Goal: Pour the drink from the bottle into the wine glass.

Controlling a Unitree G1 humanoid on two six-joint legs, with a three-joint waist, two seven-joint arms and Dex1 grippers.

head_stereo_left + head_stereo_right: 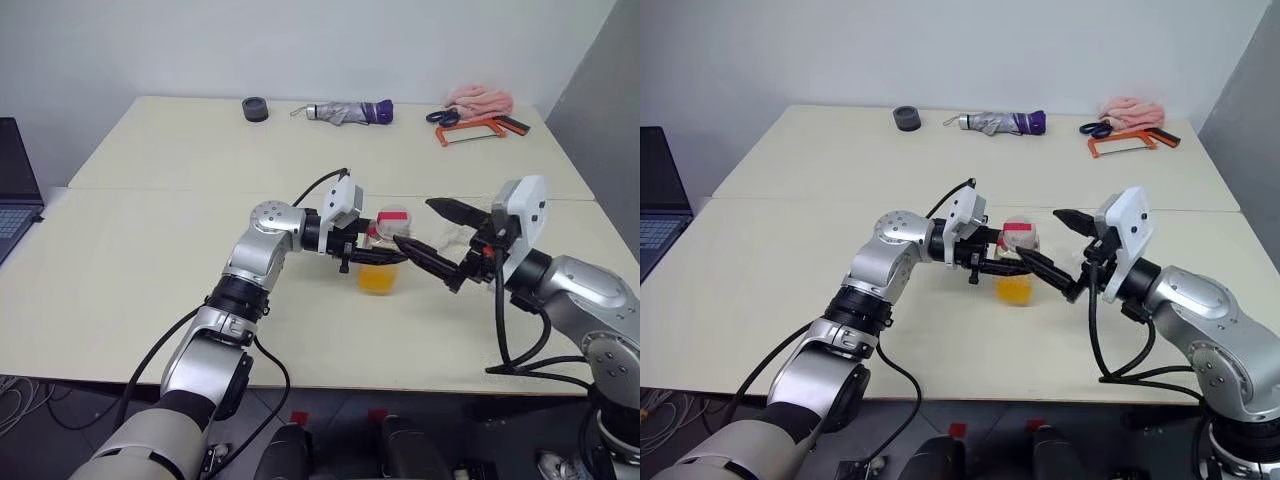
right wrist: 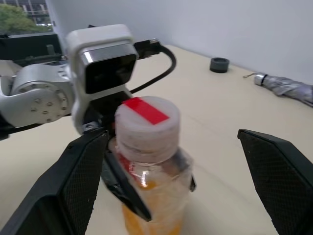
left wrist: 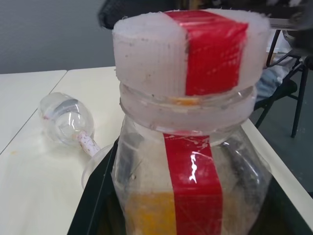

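Note:
The fingers of the robot's right gripper stop short of the white cap point(image 2: 147, 128) on the bottle point(image 2: 159, 193), so the right gripper should first move about 3 cm toward the cap and about 1 cm up, and then close on it.
The bottle point(image 1: 384, 248) stands upright near the middle of the table. It is clear plastic with a red strip and a white cap point(image 2: 146, 122) crossed by red tape. The orange drink point(image 1: 378, 280) fills its lower part. My left gripper point(image 1: 370, 254) reaches in from the left and is shut on the bottle's body. My right gripper point(image 1: 412, 224) is open, with its fingers just short of the cap, not touching it. The wine glass point(image 3: 68, 120) lies on its side on the table beyond the bottle.
Along the far edge of the table lie a black tape roll point(image 1: 255, 108), a folded umbrella point(image 1: 350, 112), blue-handled scissors point(image 1: 443, 116), an orange hacksaw point(image 1: 470, 131) and a pink cloth point(image 1: 480, 98). A laptop point(image 1: 15, 190) sits off the left side.

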